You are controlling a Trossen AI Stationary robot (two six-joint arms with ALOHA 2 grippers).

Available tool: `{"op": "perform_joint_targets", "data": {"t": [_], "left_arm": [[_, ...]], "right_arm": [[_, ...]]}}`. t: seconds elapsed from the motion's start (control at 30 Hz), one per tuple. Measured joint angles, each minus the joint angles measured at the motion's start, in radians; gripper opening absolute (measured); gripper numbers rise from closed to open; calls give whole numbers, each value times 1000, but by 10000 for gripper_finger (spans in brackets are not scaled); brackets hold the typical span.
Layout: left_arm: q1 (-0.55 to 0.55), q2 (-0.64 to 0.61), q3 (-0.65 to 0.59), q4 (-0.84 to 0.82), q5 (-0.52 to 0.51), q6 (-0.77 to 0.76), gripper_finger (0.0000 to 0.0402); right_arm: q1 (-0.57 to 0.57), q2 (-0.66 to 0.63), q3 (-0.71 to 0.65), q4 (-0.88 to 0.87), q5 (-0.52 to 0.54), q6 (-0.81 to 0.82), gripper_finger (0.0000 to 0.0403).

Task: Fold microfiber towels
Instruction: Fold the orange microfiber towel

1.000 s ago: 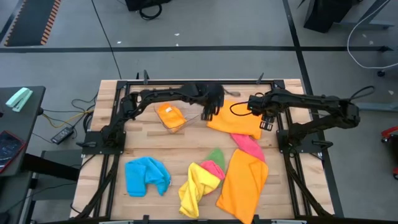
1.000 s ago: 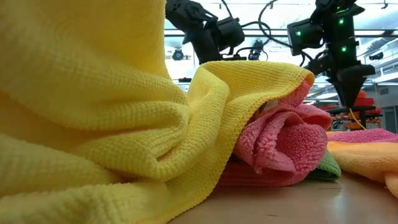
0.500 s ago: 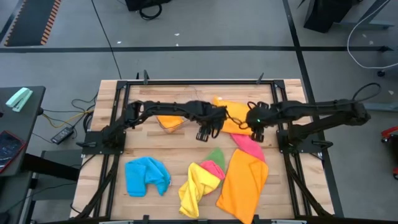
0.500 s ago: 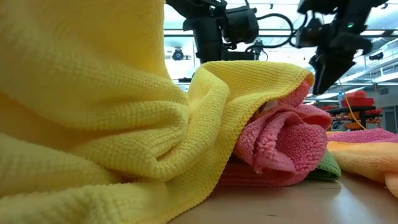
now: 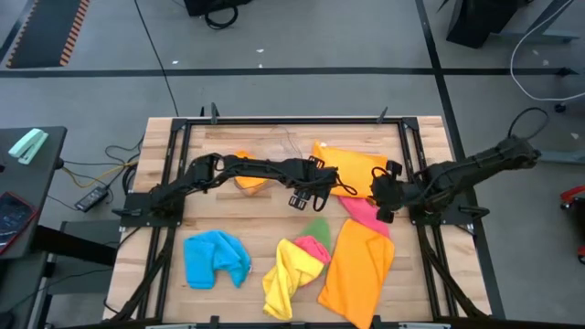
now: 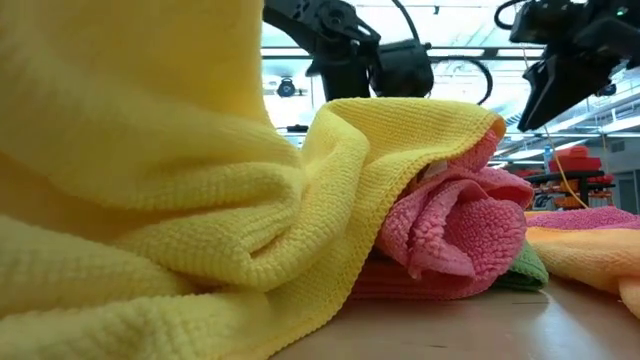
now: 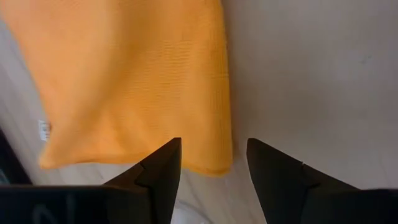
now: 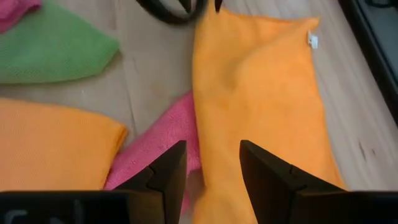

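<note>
My left gripper grabs the flat orange towel [image 7: 124, 74] by its hemmed corner [image 7: 211, 158] next, to fold the towel.
A flat orange towel [image 5: 349, 169] lies on the table [image 5: 274, 215] at centre far. My left gripper [image 5: 303, 196] hangs open over its near left corner [image 7: 214, 163], one finger on each side, touching nothing I can see. My right gripper [image 5: 383, 203] is open above the same towel's right near end [image 8: 261, 93], beside a pink towel [image 5: 367, 216]. A second orange towel [image 5: 356, 265], a green one [image 5: 317, 228], a yellow one [image 5: 288, 274] and a blue one [image 5: 216, 258] lie nearer the front. In the low view, yellow cloth [image 6: 150, 180] fills the foreground.
A clear tub [image 5: 249, 174] holding orange cloth stands at the far left of centre, partly under my left arm. The black frame [image 5: 174, 164] runs along the table's sides. Bare wood shows between the blue towel and the tub.
My left gripper has come from beside the tub toward the near edge and down, ending over the orange towel's corner. My right gripper has risen a little above the orange towel and shifted slightly toward the table's left and near side, swinging round as it went.
</note>
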Motion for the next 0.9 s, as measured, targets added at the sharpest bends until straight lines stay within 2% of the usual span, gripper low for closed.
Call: {"op": "perform_joint_targets", "data": {"t": [0.27,0.43,0.67,0.83,0.9], "left_arm": [[0,21,0,3,-30,9,189],[5,25,0,-15,-35,-8,168],[10,51,3,-23,-47,-7,110],[-20,49,-1,-33,-127,18,29],[-32,36,6,-43,-143,17,12]], "right_arm": [[72,10,0,13,19,49,156],[74,11,0,15,23,44,156],[74,11,0,35,23,38,156],[74,11,0,38,32,23,156],[74,16,0,45,49,9,156]]}}
